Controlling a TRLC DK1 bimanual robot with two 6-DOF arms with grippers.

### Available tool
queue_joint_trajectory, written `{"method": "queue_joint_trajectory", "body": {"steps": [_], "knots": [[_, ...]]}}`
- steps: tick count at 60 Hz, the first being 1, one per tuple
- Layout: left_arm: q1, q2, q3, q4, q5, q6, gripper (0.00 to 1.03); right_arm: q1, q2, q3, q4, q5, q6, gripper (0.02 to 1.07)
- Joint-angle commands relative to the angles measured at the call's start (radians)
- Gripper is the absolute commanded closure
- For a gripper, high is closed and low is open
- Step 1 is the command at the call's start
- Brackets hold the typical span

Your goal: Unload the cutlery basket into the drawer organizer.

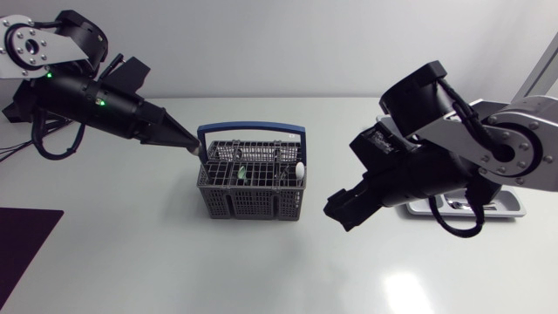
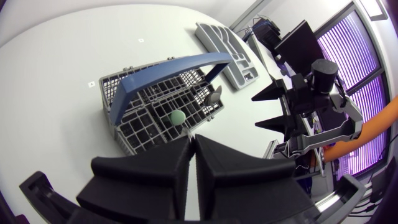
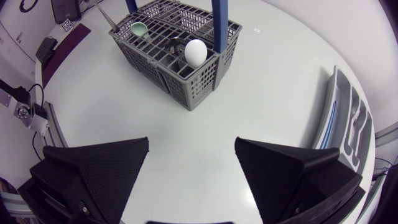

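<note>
The metal spoon needs to be unloaded into the drawer organizer, so my right gripper needs to grab the spoon by its handle next.
A grey cutlery basket (image 1: 253, 202) with a blue handle stands mid-table. Inside are a green-ended utensil (image 1: 239, 173) and a white spoon (image 1: 299, 170), with darker pieces I cannot make out. My left gripper (image 1: 193, 148) is shut, its tip over the basket's left rim. A small pale bit shows at the tip, and I cannot tell what it is. The left wrist view has the shut fingers (image 2: 180, 168) above the basket (image 2: 124, 134) and the green piece (image 2: 178, 116). My right gripper (image 1: 344, 209) stands open to the right of the basket (image 3: 186, 87). The grey drawer organizer (image 1: 514, 209) lies half hidden behind the right arm.
A dark purple mat (image 1: 22, 244) lies at the table's left front edge. In the right wrist view the organizer (image 3: 342, 118) lies beside my right gripper (image 3: 191, 142), with bare table between the gripper and the basket.
</note>
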Motion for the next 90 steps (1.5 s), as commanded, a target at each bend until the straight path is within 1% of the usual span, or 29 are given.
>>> {"method": "queue_joint_trajectory", "body": {"steps": [1,10,14,16,17,22,27,29,32,36,41,51,59,65,70,76,80,86,88,90], "knots": [[0.003,-0.054,0.029,-0.025,0.019,0.019,0.99,0.017,-0.013,0.005,0.000,0.006,-0.040,0.07],[-0.009,-0.174,0.017,-0.027,0.017,0.027,0.99,0.026,-0.074,-0.007,0.009,0.018,-0.126,0.07],[-0.034,-0.211,0.019,-0.036,0.017,0.027,0.99,0.026,-0.099,-0.011,0.013,0.018,-0.146,0.07],[-0.051,-0.229,0.019,-0.044,0.017,0.027,0.99,0.026,-0.111,-0.013,0.013,0.015,-0.158,0.07],[-0.071,-0.244,0.016,-0.045,0.016,0.030,0.99,0.028,-0.117,-0.013,0.013,0.009,-0.170,0.08],[-0.134,-0.273,0.005,-0.048,0.007,0.033,0.99,0.036,-0.119,-0.002,0.003,-0.009,-0.206,0.13],[-0.201,-0.289,-0.009,-0.048,-0.001,0.032,0.99,0.025,-0.130,-0.001,0.004,-0.097,-0.227,0.15],[-0.221,-0.290,-0.014,-0.045,-0.001,0.033,0.99,0.023,-0.139,-0.004,0.007,-0.115,-0.249,0.16],[-0.266,-0.293,-0.029,-0.039,-0.003,0.048,0.99,0.023,-0.160,-0.011,0.015,-0.115,-0.279,0.16],[-0.290,-0.298,-0.046,-0.030,-0.001,0.065,0.99,0.028,-0.182,-0.021,0.018,-0.117,-0.301,0.16],[-0.345,-0.307,-0.080,-0.002,-0.001,0.099,0.99,0.039,-0.211,-0.033,0.010,-0.131,-0.321,0.16],[-0.419,-0.309,-0.135,0.070,-0.001,0.122,0.99,0.057,-0.228,-0.061,0.003,-0.155,-0.382,0.16],[-0.485,-0.307,-0.187,0.131,-0.001,0.148,0.99,0.095,-0.240,-0.104,0.030,-0.221,-0.416,0.16],[-0.510,-0.306,-0.211,0.142,-0.001,0.186,0.99,0.109,-0.252,-0.131,0.044,-0.249,-0.453,0.16],[-0.519,-0.307,-0.231,0.142,0.003,0.232,0.99,0.135,-0.272,-0.157,0.049,-0.250,-0.489,0.16],[-0.531,-0.307,-0.270,0.142,0.054,0.309,0.99,0.187,-0.295,-0.189,0.067,-0.250,-0.516,0.16],[-0.539,-0.303,-0.279,0.143,0.079,0.325,0.99,0.206,-0.298,-0.203,0.087,-0.255,-0.516,0.16],[-0.546,-0.290,-0.282,0.156,0.128,0.329,0.99,0.223,-0.295,-0.209,0.121,-0.295,-0.514,0.16],[-0.553,-0.287,-0.282,0.160,0.129,0.329,0.99,0.226,-0.294,-0.208,0.122,-0.304,-0.514,0.17],[-0.559,-0.283,-0.282,0.162,0.132,0.329,0.99,0.230,-0.288,-0.205,0.127,-0.319,-0.514,0.21]]}}
